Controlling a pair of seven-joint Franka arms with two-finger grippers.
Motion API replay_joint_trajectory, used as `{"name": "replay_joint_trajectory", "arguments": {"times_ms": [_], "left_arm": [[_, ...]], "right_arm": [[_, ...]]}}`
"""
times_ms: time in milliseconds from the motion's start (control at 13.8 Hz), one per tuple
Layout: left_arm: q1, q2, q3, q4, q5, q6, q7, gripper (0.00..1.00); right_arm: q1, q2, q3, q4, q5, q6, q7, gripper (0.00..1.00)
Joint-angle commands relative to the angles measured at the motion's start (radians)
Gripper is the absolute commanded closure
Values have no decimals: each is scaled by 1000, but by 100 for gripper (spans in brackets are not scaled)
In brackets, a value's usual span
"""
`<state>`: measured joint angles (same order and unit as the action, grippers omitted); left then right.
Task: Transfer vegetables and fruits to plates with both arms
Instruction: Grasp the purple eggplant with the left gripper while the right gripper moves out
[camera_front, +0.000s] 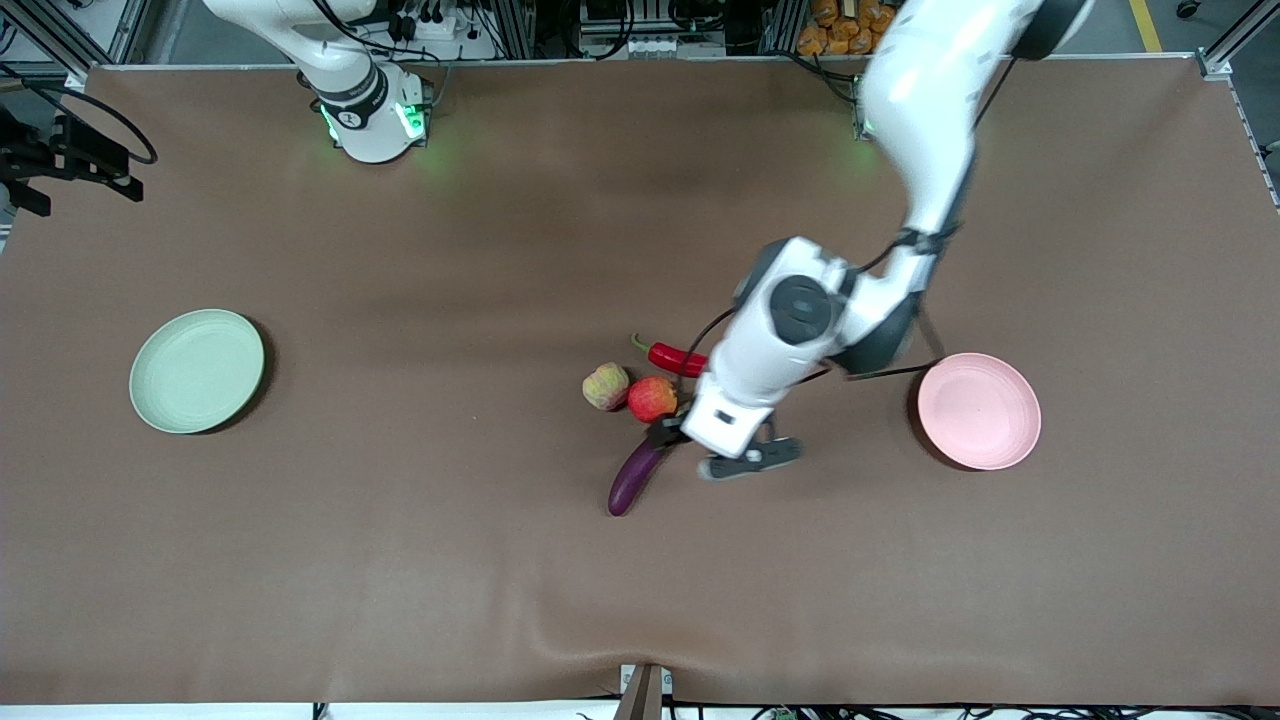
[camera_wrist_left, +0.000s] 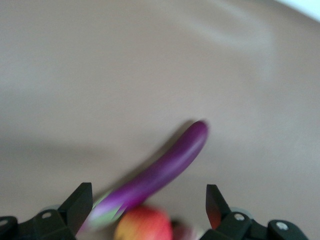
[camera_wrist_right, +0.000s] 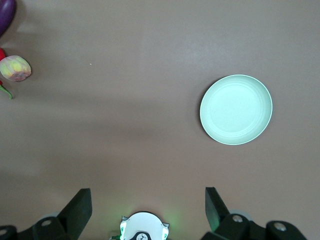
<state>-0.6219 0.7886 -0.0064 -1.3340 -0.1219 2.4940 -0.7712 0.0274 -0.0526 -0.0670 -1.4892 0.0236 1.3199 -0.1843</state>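
Since the purple eggplant (camera_front: 634, 480) is long and slim, my left gripper will next take hold of the middle of its body (camera_front: 648, 457) to keep it level.
My left gripper (camera_front: 668, 432) hangs open, low over the stem end of the purple eggplant (camera_front: 634, 480), close by the red fruit (camera_front: 652, 399). In the left wrist view the eggplant (camera_wrist_left: 170, 167) and the red fruit (camera_wrist_left: 145, 225) lie between the spread fingers (camera_wrist_left: 82, 197) and nothing is gripped. The yellow-green fruit (camera_front: 606, 386) touches the red one. The red chili (camera_front: 678, 358) lies partly under the left arm. The pink plate (camera_front: 979, 410) and the green plate (camera_front: 197, 370) hold nothing. My right gripper (camera_wrist_right: 147, 202) waits open, high up and off to the left of its own base (camera_wrist_right: 142, 227).
A brown cloth (camera_front: 400, 560) covers the whole table, with a small fold at its front edge (camera_front: 600, 640). My right gripper is held in the air by the table's left edge. The green plate (camera_wrist_right: 236, 110) also shows in the right wrist view.
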Motion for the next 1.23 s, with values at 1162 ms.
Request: {"name": "replay_joint_trajectory", "arguments": {"times_ms": [1162], "left_arm": [[-242,368,250,210,31,327,124,17]], "right_arm": [[-15,-4,-13,-8,-4,-2,0,0]]}}
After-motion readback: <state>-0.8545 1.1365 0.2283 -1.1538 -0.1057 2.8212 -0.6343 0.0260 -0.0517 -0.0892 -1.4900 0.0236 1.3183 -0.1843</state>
